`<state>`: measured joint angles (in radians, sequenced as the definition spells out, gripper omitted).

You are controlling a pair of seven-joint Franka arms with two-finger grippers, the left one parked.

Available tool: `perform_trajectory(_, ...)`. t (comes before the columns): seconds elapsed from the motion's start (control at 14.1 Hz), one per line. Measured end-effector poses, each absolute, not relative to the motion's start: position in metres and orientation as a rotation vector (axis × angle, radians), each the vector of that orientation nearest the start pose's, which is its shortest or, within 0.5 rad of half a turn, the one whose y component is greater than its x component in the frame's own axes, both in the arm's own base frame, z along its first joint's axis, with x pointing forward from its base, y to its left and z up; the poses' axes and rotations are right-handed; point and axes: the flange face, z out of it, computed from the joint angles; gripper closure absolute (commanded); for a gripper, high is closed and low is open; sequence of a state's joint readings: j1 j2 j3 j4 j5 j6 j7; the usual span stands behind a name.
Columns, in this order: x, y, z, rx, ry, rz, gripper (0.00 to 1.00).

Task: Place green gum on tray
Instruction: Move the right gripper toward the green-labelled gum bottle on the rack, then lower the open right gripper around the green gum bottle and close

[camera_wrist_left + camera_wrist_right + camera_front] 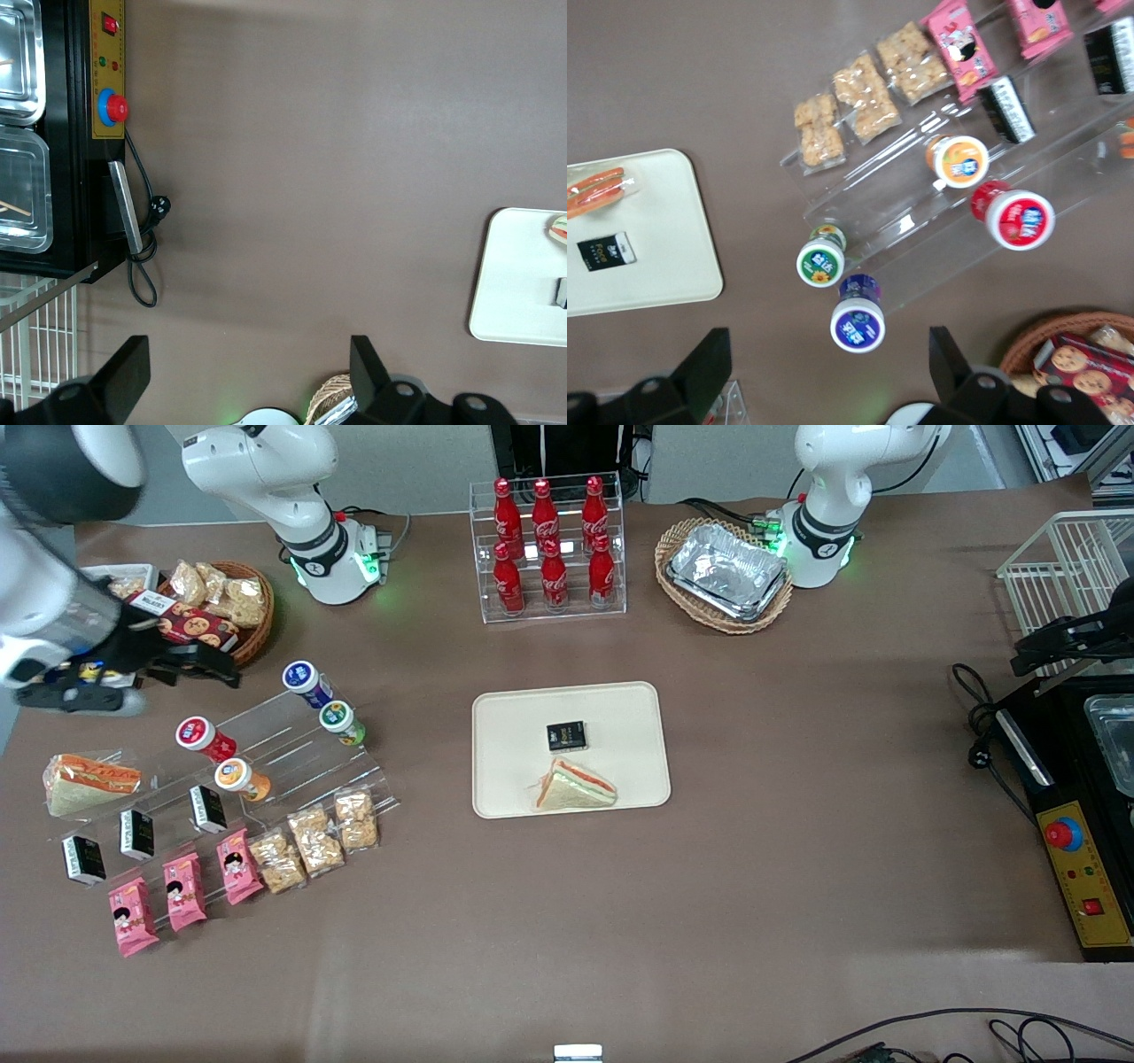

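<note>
The green gum needs to go on the tray (611,755), so my right gripper should next grab the gum by its white-and-green lid (336,716).
The green gum (341,723) is a small bottle with a white-and-green lid. It lies on a clear stepped stand (292,757), close beside a blue-lidded bottle (306,680). It also shows in the right wrist view (821,263). The cream tray (620,717) lies mid-table and holds a black packet (566,736) and a wrapped sandwich (574,786); the tray also shows in the right wrist view (664,221). My right gripper (190,666) hangs open and empty high above the table, by the snack basket. In the wrist view the gripper (828,372) is apart from the gum, with the blue-lidded bottle between them.
The stand also holds a red-lidded bottle (202,737), an orange-lidded bottle (239,777), black packets, pink packs and cracker bags. A wicker snack basket (249,646) stands by the gripper. A cola rack (549,549) and a basket of foil trays (726,571) stand farther back.
</note>
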<state>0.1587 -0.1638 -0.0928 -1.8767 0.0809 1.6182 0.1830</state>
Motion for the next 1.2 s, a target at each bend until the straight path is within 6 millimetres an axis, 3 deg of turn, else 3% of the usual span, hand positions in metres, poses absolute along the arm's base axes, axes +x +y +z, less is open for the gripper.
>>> perform_trajectory(0.21, 0.471, 0.062, 0.525, -3.049, 0.108, 0.147, 0.00)
perform_trajectory(0.43, 0.462, 0.083, 0.491, -3.052, -0.012, 0.137, 0.00)
perform_trajectory(0.78, 0.451, 0.085, 0.429, -3.053, -0.087, 0.088, 0.00)
perform_trajectory(1.2, 0.437, 0.089, 0.374, -3.062, -0.104, 0.084, 0.00)
